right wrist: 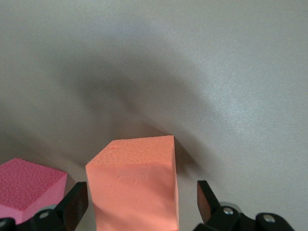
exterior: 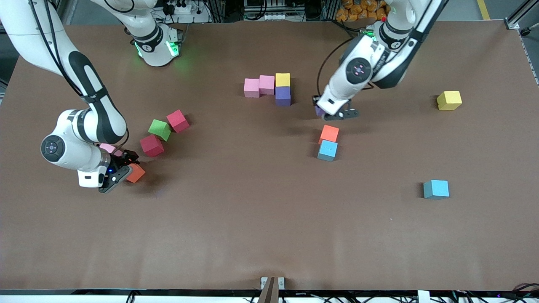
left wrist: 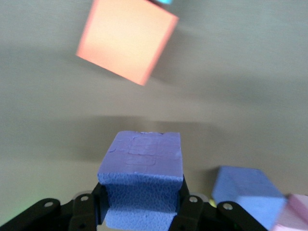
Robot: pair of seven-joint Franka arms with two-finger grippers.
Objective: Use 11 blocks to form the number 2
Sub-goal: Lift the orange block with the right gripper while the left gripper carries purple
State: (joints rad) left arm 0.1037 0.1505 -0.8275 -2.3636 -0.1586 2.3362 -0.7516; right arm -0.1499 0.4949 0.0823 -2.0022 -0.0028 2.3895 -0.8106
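The orange block is between my right gripper's fingers, which should close and would hold it.
My left gripper [exterior: 324, 112] is shut on a purple block [left wrist: 142, 178], lifted above the table between the formed group and an orange block [exterior: 329, 134]. The group is two pink blocks [exterior: 259, 86], a yellow block [exterior: 282, 79] and a purple block [exterior: 283, 96] touching each other. My right gripper [exterior: 127, 167] stands open around another orange block [right wrist: 132, 187] on the table, its fingers [right wrist: 74, 204] clear of the block's sides. A pink block [exterior: 110, 148] lies beside it, partly hidden under the right arm.
A light blue block [exterior: 327, 150] touches the orange one. Another light blue block [exterior: 436, 189] and a yellow block [exterior: 449, 100] lie toward the left arm's end. Two red blocks [exterior: 177, 120] [exterior: 151, 145] flank a green cube [exterior: 160, 129] near the right gripper.
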